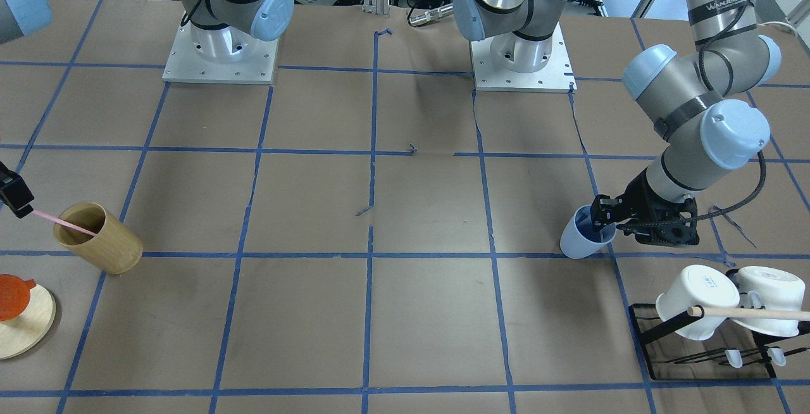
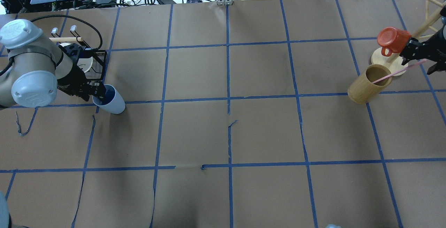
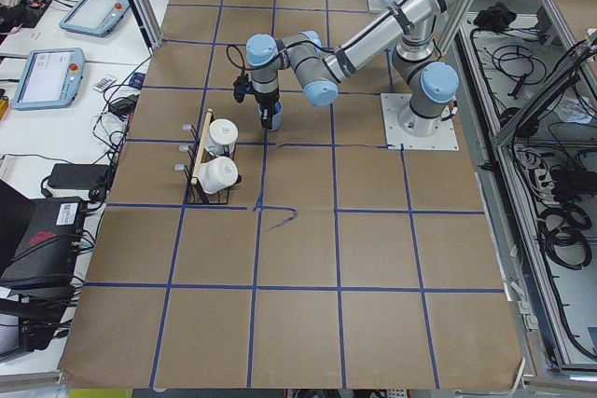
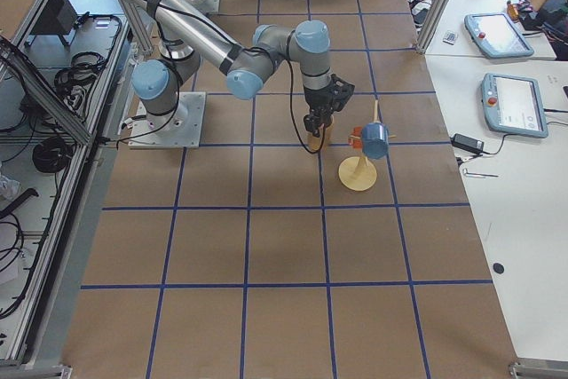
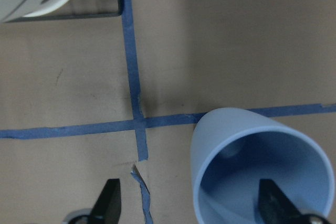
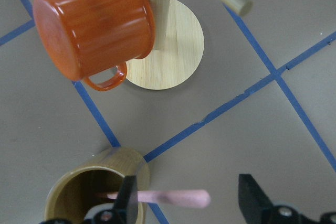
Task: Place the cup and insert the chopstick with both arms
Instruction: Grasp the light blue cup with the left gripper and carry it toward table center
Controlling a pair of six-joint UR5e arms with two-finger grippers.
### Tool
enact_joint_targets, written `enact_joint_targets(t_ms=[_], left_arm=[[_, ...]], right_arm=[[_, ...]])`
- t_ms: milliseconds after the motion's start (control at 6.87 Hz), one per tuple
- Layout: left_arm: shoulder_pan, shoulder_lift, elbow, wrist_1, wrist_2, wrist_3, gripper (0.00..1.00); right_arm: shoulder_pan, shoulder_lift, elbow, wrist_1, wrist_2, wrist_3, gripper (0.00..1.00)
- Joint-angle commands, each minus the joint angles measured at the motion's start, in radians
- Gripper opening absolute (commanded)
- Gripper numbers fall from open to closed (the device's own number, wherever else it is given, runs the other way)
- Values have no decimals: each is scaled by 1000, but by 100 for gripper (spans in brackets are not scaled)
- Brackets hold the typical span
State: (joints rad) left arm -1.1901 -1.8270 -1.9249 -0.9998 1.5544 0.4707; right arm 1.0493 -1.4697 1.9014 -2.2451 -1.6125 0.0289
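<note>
The left gripper takes hold of the cup by its rim next, to place the light blue cup ready for the pink chopstick.
The light blue cup stands on the brown table by a blue tape crossing, near the robot's left end; it also shows in the overhead view. My left gripper is open and straddles the cup's rim, with one finger inside the cup and the other outside it, well clear of the wall. The pink chopstick leans out of a tan wooden holder. My right gripper is open, with the chopstick's upper end between its fingers.
A wooden mug tree with an orange mug stands just in front of the holder. A black rack with two white mugs on a pale wooden rod stands close to the cup. Both arm bases are at the table's robot side.
</note>
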Motion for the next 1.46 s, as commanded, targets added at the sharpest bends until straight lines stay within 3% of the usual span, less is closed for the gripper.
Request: enact_joint_targets(t_ms=[0, 146, 291, 437, 728, 874, 1019, 1311], left_arm=[[0, -17, 6, -5, -36, -1, 0], [-2, -17, 6, -19, -36, -3, 0], [-23, 9, 9, -20, -25, -4, 0], [-66, 27, 26, -37, -27, -92, 0], [-306, 55, 93, -56, 4, -270, 0], [-406, 32, 140, -53, 10, -476, 0], [-469, -1, 180, -43, 6, -586, 0], [-578, -88, 222, 54, 1, -757, 0]], right_arm=[[0, 5, 1, -11, 6, -1, 66], [1, -1, -1, -11, 6, -1, 47], [1, -6, -1, -11, 8, -3, 34], [4, -8, -1, -11, 14, -3, 34], [5, -9, -2, -11, 26, -4, 33], [6, -12, -5, -11, 28, -4, 29], [8, -14, -27, 2, 28, -4, 19], [11, -17, -36, 4, 45, -4, 15]])
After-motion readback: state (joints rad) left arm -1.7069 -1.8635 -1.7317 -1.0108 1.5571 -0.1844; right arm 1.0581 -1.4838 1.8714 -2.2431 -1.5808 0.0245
